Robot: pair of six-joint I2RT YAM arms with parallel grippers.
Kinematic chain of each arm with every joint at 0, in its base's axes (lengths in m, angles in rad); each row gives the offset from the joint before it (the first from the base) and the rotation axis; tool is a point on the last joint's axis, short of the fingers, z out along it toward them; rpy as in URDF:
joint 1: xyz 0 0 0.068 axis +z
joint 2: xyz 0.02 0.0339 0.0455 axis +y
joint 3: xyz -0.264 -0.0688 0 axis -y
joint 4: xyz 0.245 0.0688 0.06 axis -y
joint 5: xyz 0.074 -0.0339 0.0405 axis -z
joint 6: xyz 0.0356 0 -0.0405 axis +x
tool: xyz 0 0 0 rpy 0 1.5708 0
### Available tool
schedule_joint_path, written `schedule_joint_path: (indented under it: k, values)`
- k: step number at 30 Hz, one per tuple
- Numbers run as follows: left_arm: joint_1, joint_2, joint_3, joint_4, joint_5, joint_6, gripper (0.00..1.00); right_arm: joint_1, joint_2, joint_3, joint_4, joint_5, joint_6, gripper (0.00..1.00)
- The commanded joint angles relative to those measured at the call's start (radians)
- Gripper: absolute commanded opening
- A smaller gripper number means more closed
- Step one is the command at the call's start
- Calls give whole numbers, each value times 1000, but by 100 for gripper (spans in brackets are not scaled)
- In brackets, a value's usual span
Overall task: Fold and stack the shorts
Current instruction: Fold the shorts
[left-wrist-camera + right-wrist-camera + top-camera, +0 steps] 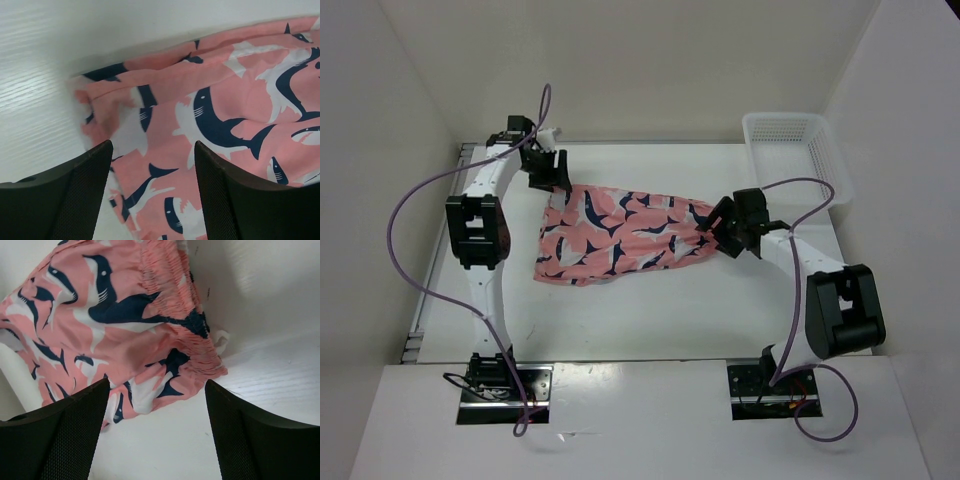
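I need to grab the shorts (620,232) next with my right gripper at the elastic waistband's near corner (711,247), so that I can fold that end of the shorts over the legs.
The coral-pink shorts (620,232) with navy and white shark shapes lie spread across the middle of the white table. My left gripper (546,170) hovers at their far left corner, jaws open, with the fabric (210,115) lying flat below and nothing pinched. My right gripper (728,232) sits at the right end by the gathered elastic waistband (175,315), also open. The waistband edge rests loose on the table between the two black fingers (65,435).
A white plastic mesh basket (790,150) stands at the back right corner of the table (650,310). White walls close in on the left, back and right. Purple cables loop off both arms.
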Motion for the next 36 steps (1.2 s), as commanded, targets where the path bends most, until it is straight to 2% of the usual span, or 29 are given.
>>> schedule_joint_path:
  k: [1, 3, 5, 7, 10, 19, 20, 23, 24, 25, 28, 30, 36]
  values:
    - [-5, 2, 45, 17, -20, 5, 74, 5, 36, -10, 42, 60, 76, 82]
    - [-5, 15, 46, 17, -35, 5, 72, 5, 36, -22, 8, 101, 130, 82]
    - [-5, 24, 23, 40, -69, 5, 63, 5, 45, -36, -5, 101, 144, 82]
    - [-5, 24, 13, 55, -94, 5, 60, 5, 45, -45, -6, 112, 155, 82]
    - [-5, 44, -1, 65, -115, 5, 60, 5, 77, -46, -6, 124, 155, 82]
    - [-5, 64, -20, 75, -172, 5, 60, 16, 226, 11, 4, 35, 135, 81]
    - [-5, 64, -30, 75, -160, 5, 60, 16, 226, 1, 16, 35, 145, 78]
    - [-5, 75, -39, 84, -160, 5, 60, 16, 215, -9, 39, 71, 161, 57]
    - [-5, 84, -39, 84, -160, 5, 60, 16, 215, -9, 39, 83, 161, 47]
    - [-5, 84, -39, 84, -169, 5, 60, 16, 215, 2, 39, 92, 161, 27]
    - [-5, 93, -28, 75, -149, 5, 60, 16, 226, 26, 39, 103, 146, 7]
    - [5, 79, -19, 75, -138, 5, 61, 16, 226, 54, 27, 112, 115, 0]
    - [5, 33, -28, 54, -82, 5, 63, 16, 168, 112, -24, 207, 11, 0]
